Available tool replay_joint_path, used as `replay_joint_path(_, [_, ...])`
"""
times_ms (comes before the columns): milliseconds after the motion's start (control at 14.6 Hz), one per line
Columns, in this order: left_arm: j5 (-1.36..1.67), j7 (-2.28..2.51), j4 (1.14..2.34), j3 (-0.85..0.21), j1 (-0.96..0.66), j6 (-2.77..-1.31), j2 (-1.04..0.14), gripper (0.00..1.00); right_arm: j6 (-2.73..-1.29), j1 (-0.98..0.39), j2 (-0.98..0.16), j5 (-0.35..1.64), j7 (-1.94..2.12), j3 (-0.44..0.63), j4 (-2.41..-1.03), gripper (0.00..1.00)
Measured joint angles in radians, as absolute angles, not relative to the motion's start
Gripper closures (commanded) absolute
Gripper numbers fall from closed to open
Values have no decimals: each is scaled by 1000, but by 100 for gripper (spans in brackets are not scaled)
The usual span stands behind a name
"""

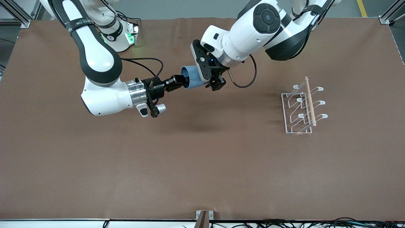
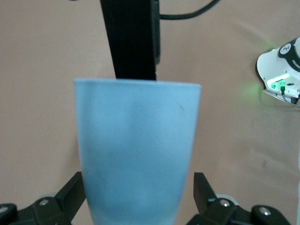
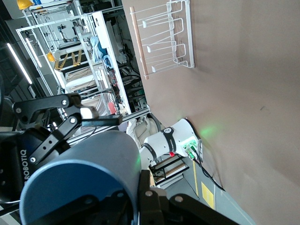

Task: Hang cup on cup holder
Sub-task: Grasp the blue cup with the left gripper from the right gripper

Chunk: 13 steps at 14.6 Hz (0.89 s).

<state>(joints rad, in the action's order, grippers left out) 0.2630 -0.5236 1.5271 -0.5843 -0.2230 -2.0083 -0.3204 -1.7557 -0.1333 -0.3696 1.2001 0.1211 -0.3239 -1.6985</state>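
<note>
My left gripper grabs the cup by its closed end [image 2: 132,208] next, leaving the light-blue cup's open rim [image 2: 137,81] free to go over a cup holder hook.
The light-blue cup [image 1: 190,81] hangs on its side in the air over the table's middle, toward the robots' bases. My right gripper [image 1: 179,82] is shut on its rim, one finger inside and one outside [image 3: 140,199]. My left gripper [image 1: 207,79] is open around the cup's closed end. In the left wrist view its two black fingers [image 2: 75,193] stand on either side of the cup [image 2: 138,154], with a small gap at one of them. The white wire cup holder [image 1: 300,109] with its wooden dowel stands on the table toward the left arm's end, with no cup on it.
The brown table [image 1: 202,164] carries nothing else. The right arm's elbow [image 1: 101,98] hangs low over the table beside the cup. A black cable [image 1: 246,79] loops under the left wrist.
</note>
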Motion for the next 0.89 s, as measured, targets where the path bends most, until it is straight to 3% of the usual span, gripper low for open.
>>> replay_joint_path(69, [263, -524, 1527, -584, -226, -2015, -326, 27, -1760, -135, -370, 1203, 121, -324, -1698, 99])
replay_joint_path(137, [263, -524, 1527, -585, -228, -2018, -329, 36, -1762, -136, -370, 1205, 121, -325, -1698, 99])
replay_joint_path(275, [262, -524, 1526, -583, -228, -2020, -330, 45, -1762, -138, -370, 1206, 121, -325, -1699, 99])
replay_joint_path(412, [262, -525, 1526, -583, -226, -2020, -330, 61, -1765, -138, -370, 1210, 119, -325, -1698, 99])
replay_joint_path(549, [263, -526, 1525, -583, -225, -2020, -330, 65, -1767, -138, -370, 1211, 119, -325, -1698, 93])
replay_joint_path(618, [263, -526, 1525, -583, -225, -2020, -330, 68, -1768, -139, -370, 1211, 119, -325, -1698, 35])
replay_joint_path(686, [264, -526, 1525, -583, -224, -2020, -330, 69, -1769, -139, -370, 1212, 118, -325, -1698, 6])
replay_joint_path(755, [264, -526, 1525, -583, -224, -2020, -330, 69, -1770, -139, -370, 1212, 116, -325, -1698, 0])
replay_joint_path(892, [264, -526, 1524, -582, -220, -2020, -330, 70, -1769, -139, -370, 1212, 111, -324, -1698, 0])
